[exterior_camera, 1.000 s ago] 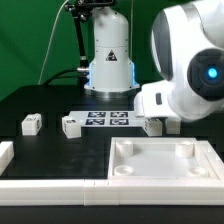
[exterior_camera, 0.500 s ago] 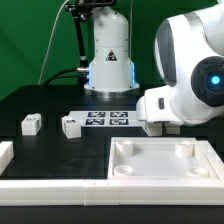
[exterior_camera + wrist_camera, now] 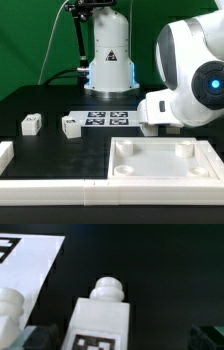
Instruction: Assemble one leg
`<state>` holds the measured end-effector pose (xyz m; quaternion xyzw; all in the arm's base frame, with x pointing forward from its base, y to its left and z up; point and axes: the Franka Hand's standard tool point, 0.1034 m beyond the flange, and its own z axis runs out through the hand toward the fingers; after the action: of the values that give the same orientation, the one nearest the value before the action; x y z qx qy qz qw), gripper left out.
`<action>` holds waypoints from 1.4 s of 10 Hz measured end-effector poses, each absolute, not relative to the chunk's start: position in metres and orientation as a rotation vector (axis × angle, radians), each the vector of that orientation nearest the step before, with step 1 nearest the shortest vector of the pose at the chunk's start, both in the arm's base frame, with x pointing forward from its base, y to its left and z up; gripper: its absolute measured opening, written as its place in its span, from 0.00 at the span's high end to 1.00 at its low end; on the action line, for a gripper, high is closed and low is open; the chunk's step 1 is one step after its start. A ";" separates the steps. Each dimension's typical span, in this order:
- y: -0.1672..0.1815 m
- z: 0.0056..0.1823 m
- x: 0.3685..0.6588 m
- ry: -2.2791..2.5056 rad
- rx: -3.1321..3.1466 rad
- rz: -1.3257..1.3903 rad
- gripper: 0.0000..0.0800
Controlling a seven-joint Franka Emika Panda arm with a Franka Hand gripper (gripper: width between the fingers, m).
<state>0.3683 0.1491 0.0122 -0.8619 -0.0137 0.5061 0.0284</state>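
Observation:
My fingers are on either side of the white leg, near the black table, so it is time to close on the leg.
In the wrist view a white leg (image 3: 100, 317) lies on the black table, with its black-and-white tag (image 3: 92, 343) up and its rounded screw tip (image 3: 108, 287) pointing away. My gripper (image 3: 125, 339) is open, and its dark fingers (image 3: 42, 338) stand on either side of this leg with a gap to each. A second leg (image 3: 10, 308) lies beside it at the picture's edge. In the exterior view my gripper (image 3: 151, 127) is low behind the white tabletop (image 3: 165, 172). Two more legs (image 3: 31, 124) (image 3: 70, 126) lie at the exterior view's left.
The marker board (image 3: 107, 120) lies in the middle of the table and shows in the wrist view (image 3: 30, 263) too. A white rail (image 3: 50, 186) runs along the front edge. The robot base (image 3: 108, 60) stands at the back.
The arm has shifted a little to the exterior view's right and settled lower behind the tabletop. The two loose legs at the left have not moved.

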 end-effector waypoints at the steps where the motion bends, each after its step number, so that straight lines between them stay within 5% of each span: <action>1: 0.148 0.012 0.368 -0.040 -2.659 1.562 0.19; 9: 0.148 0.012 0.368 -0.033 -2.663 1.566 0.19; 12: 0.148 0.012 0.368 -0.036 -2.662 1.566 0.64; 14: 0.148 0.012 0.368 -0.037 -2.662 1.566 0.64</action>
<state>0.3684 0.1477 0.0119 -0.8616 -0.0120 0.5068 0.0266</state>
